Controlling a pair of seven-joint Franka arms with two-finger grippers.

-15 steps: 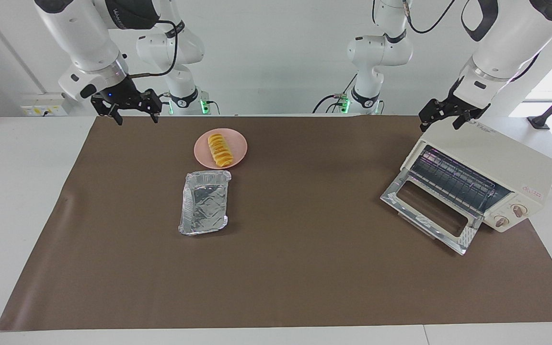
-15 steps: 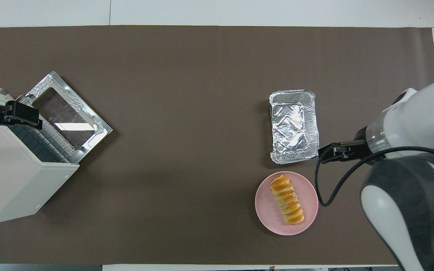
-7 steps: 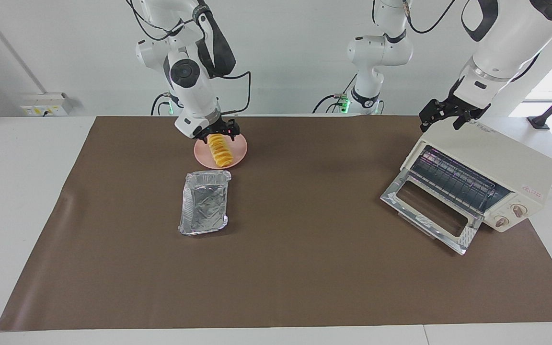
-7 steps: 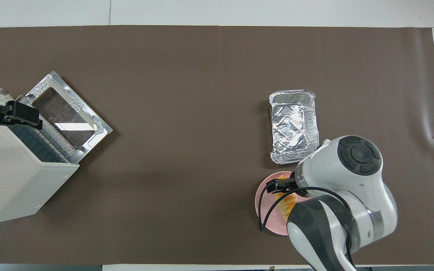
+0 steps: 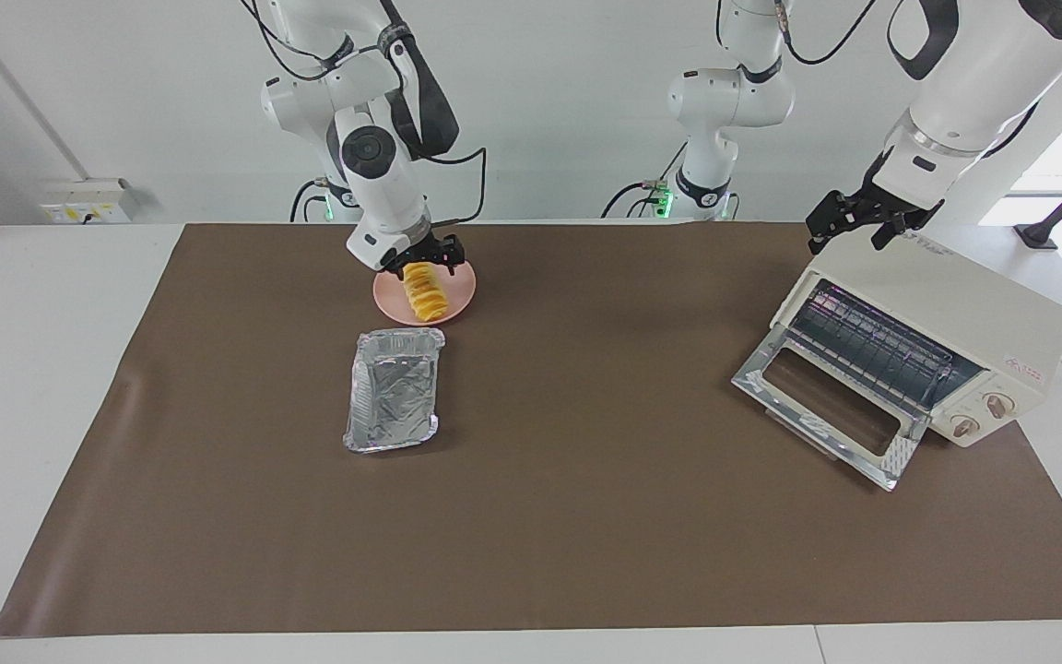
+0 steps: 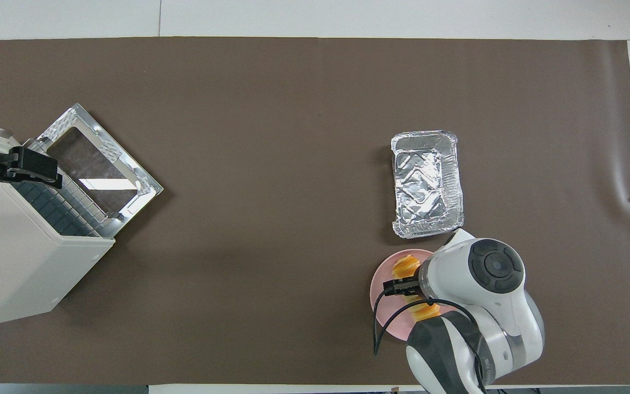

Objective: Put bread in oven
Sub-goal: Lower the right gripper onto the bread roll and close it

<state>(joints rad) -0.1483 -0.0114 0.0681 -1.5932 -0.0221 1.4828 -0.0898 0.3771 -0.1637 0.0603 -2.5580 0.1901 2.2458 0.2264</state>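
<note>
My right gripper grips the bread around its middle next, to get it into the oven.
The bread lies on a round pink plate near the robots, toward the right arm's end of the table. My right gripper is down over the middle of the bread, open, with a finger on each side of the loaf. In the overhead view the right arm's wrist covers the middle of the bread and much of the plate. The cream oven stands at the left arm's end with its glass door dropped open and its rack showing. My left gripper waits, open, over the oven's top edge.
A silver foil tray sits on the brown mat just beside the plate, farther from the robots; it also shows in the overhead view. The oven sits at an angle, its open door pointing toward the middle of the mat.
My right arm swung in from the right arm's end of the table and came down over the bread on the plate. The left arm has not moved.
</note>
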